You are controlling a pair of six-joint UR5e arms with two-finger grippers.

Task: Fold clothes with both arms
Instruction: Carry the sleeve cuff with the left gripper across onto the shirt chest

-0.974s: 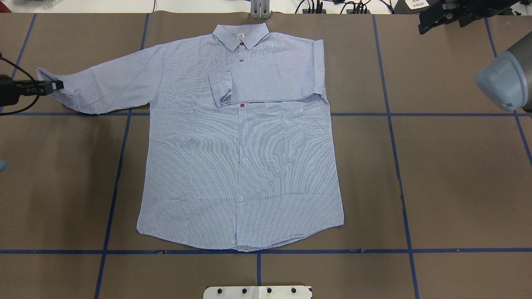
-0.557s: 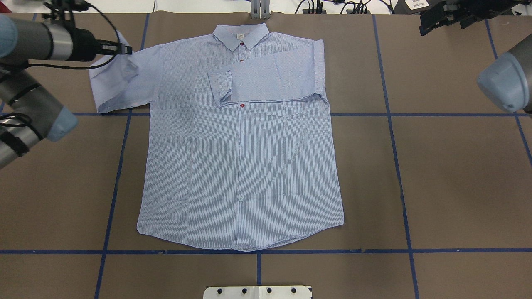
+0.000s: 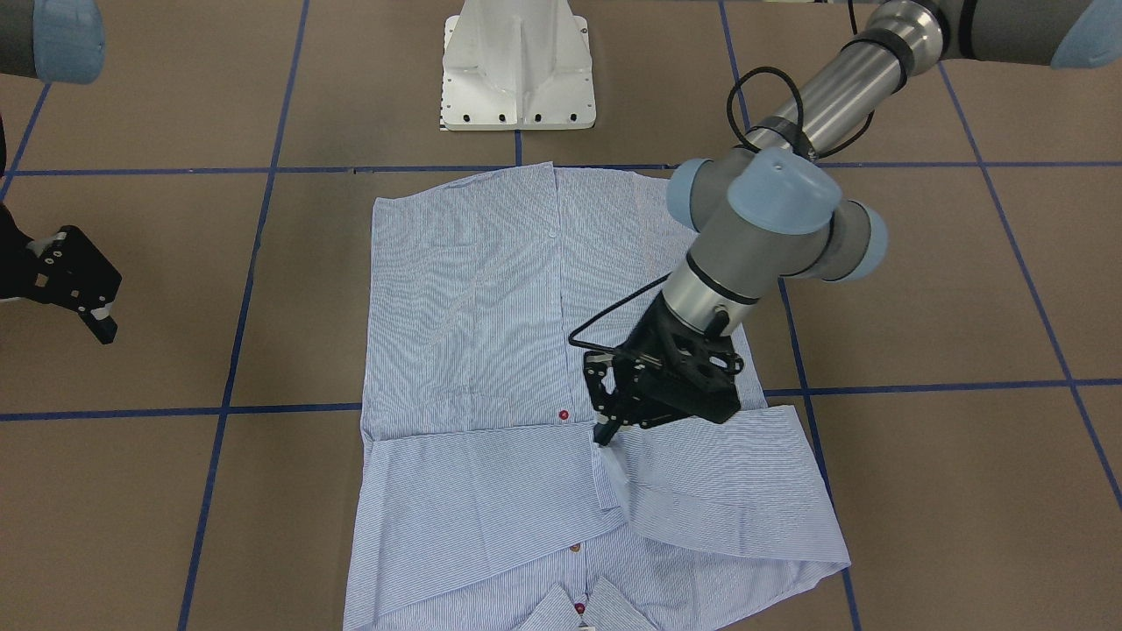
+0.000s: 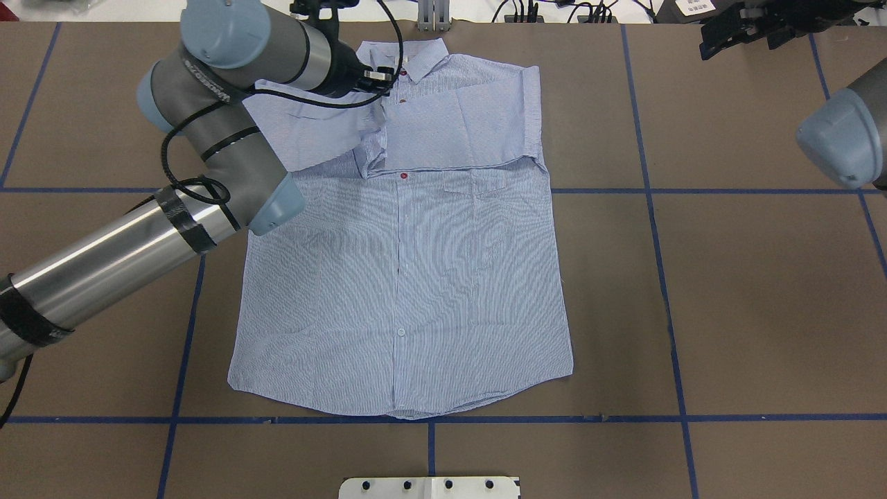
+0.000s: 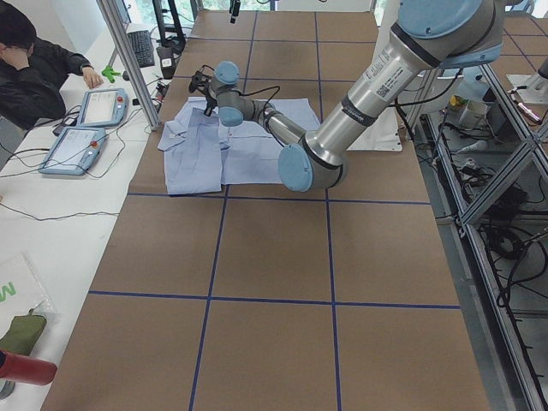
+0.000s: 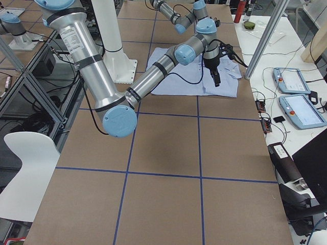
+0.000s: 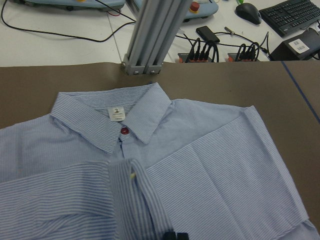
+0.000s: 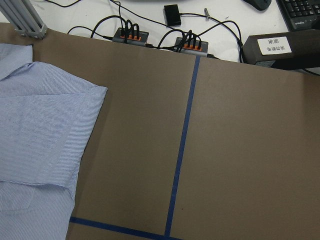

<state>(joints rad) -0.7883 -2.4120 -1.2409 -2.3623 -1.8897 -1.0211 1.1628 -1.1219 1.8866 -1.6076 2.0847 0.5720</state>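
Observation:
The cuff is only at the folded sleeve's edge [image 3: 581,473] [image 7: 161,189], so for now my left gripper stays closed on the cuff. It should move about 11 cm across the chest toward my right arm and about 4 cm up before it lets go of the cuff.
The light blue striped shirt [image 4: 416,277] lies flat, front up, collar at the far edge; it also shows in the front view [image 3: 473,289]. Its right sleeve [image 4: 457,132] is folded across the chest. My left gripper [image 4: 387,73] is shut on the cuff of the left sleeve [image 4: 305,125] and holds it just above the placket below the collar. The front view shows the left gripper [image 3: 605,434] at the cuff. The left wrist view shows the cuff [image 7: 132,175] and the collar [image 7: 115,120]. My right gripper [image 4: 705,38] hangs open and empty above the table's far right part.
The brown table [image 4: 762,312] carries blue tape lines. The white pedestal base [image 3: 517,66] stands at the near edge. A metal post [image 7: 150,35] and cables stand just behind the collar. An operator [image 5: 34,60] sits at a side desk with tablets.
My left arm has carried the left sleeve's cuff from the far left up and across to the chest below the collar, so the sleeve now lies over the shirt. The right arm has not moved.

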